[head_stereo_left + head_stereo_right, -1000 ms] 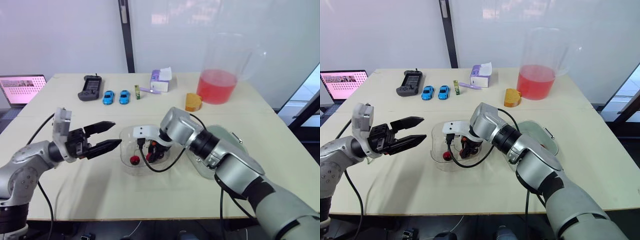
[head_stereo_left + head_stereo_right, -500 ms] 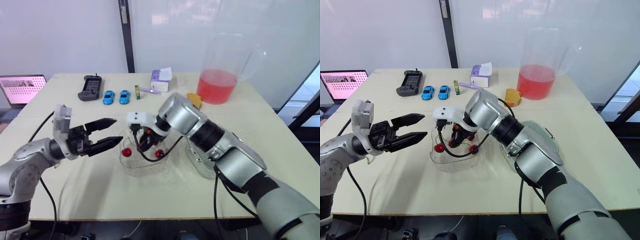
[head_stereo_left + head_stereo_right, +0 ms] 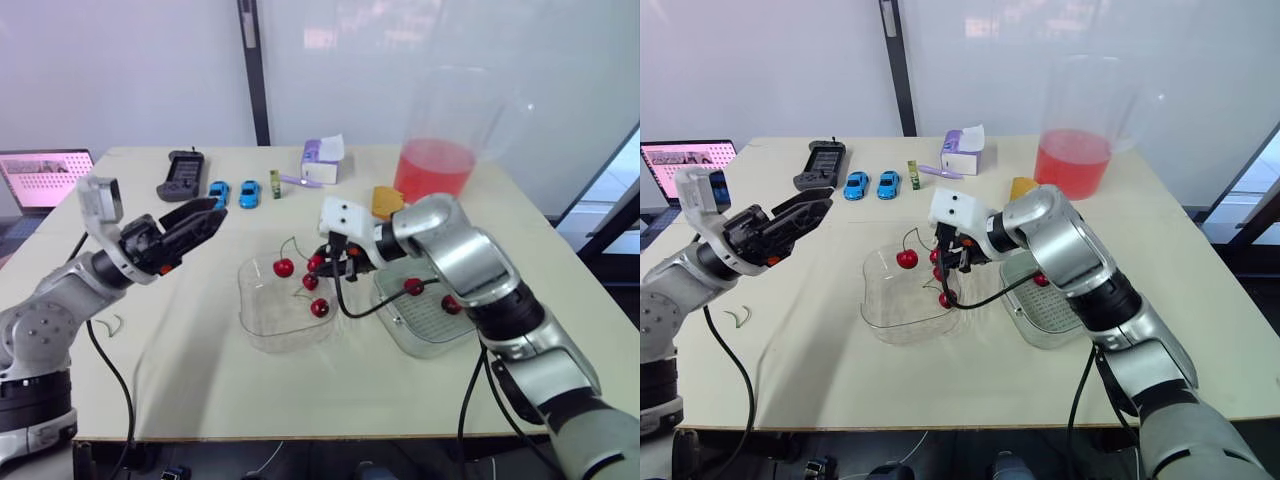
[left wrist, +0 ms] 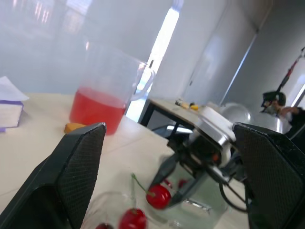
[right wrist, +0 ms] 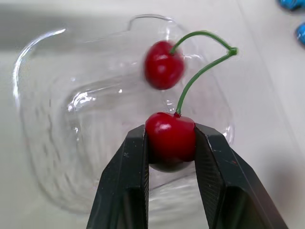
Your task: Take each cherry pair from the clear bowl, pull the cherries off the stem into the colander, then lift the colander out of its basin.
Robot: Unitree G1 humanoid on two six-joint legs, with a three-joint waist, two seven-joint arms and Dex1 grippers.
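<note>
My right gripper's fingers crowd the held cherry. My left gripper needs to reach for the stem and pinch its joined top (image 3: 293, 238) (image 4: 133, 175).
My right gripper (image 3: 322, 262) hangs just above the clear bowl (image 3: 262, 325), shut on one red cherry (image 5: 170, 138) of a pair. A green stem (image 5: 200, 71) arcs from it to the second cherry (image 3: 284, 267), which dangles free over the bowl. Two more cherries (image 3: 319, 307) lie lower, in the bowl. To the right, the colander (image 3: 425, 325) sits in its basin with two cherries (image 3: 412, 286) inside. My left gripper (image 3: 205, 215) is open and raised, left of the bowl and apart from it.
A pitcher of red liquid (image 3: 435, 170), an orange object (image 3: 388, 203) and a tissue box (image 3: 322, 160) stand at the back. Two blue toy cars (image 3: 217, 194) and a black controller (image 3: 180, 175) lie back left, with a laptop (image 3: 40, 178) at the left edge. Green stems (image 3: 737, 317) lie near the left arm.
My right gripper has risen out of the bowl with the cherry pair and drawn back to the right. The left gripper has lifted and pulled away to the back left.
</note>
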